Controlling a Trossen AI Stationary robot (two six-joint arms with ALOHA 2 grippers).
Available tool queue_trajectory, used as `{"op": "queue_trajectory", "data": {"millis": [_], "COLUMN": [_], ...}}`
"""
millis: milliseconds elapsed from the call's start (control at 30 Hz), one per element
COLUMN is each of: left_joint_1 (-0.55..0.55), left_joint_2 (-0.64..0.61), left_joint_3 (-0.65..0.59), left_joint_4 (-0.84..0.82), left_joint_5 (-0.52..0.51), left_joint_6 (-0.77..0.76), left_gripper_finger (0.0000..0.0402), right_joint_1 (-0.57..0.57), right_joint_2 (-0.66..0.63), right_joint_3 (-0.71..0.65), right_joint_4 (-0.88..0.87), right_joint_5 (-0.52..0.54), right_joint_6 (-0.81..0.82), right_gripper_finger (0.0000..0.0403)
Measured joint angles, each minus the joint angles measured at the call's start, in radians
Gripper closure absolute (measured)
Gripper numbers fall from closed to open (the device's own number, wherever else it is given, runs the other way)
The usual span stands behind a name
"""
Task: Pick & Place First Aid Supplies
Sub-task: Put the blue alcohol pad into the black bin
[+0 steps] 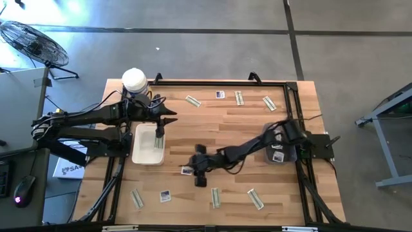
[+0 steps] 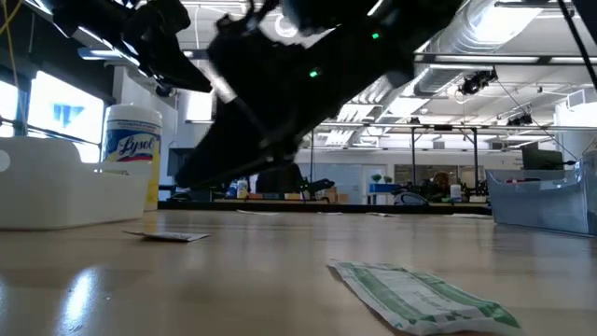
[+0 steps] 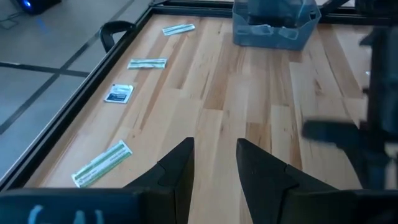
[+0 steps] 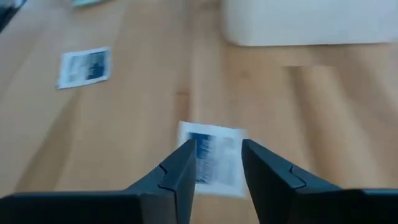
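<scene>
The square packet goes in the clear grey bin; my right gripper should next grab its blue-printed end.
White square packets with blue print and pale green strips lie flat about the table. My right gripper is open and points down at one square packet near the table's middle. In its wrist view, its fingertips stand over the packet's far part, apart from it as far as I can see. My left gripper is open and empty, hovering at the right edge of the white tray. A square packet lies in the clear grey bin.
The yellow canister stands behind the tray. Strips and a square lie along the far edge. Strips and a square lie near the front. A black frame rims the table.
</scene>
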Motion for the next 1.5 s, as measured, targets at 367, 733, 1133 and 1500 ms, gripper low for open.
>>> {"op": "queue_trajectory", "data": {"millis": [367, 733, 1133, 1500], "left_joint_1": [0.000, 0.000, 0.000, 0.000], "left_joint_2": [0.000, 0.000, 0.000, 0.000], "left_joint_3": [0.000, -0.023, -0.023, -0.023], "left_joint_4": [-0.017, -0.010, -0.011, -0.012], "left_joint_5": [0.032, 0.051, 0.051, 0.051], "left_joint_6": [-0.034, -0.050, -0.050, -0.050], "left_gripper_finger": [0.0284, 0.0284, 0.0284, 0.0284], "right_joint_1": [0.010, 0.041, 0.050, 0.033], "right_joint_2": [0.168, 0.160, 0.093, 0.103], "right_joint_3": [0.163, 0.164, 0.164, 0.161], "right_joint_4": [-0.009, -0.031, -0.113, -0.201], "right_joint_5": [-0.126, 0.043, 0.137, 0.112], "right_joint_6": [-0.058, -0.086, -0.071, -0.051], "right_gripper_finger": [0.0296, 0.0300, 0.0299, 0.0301]}}
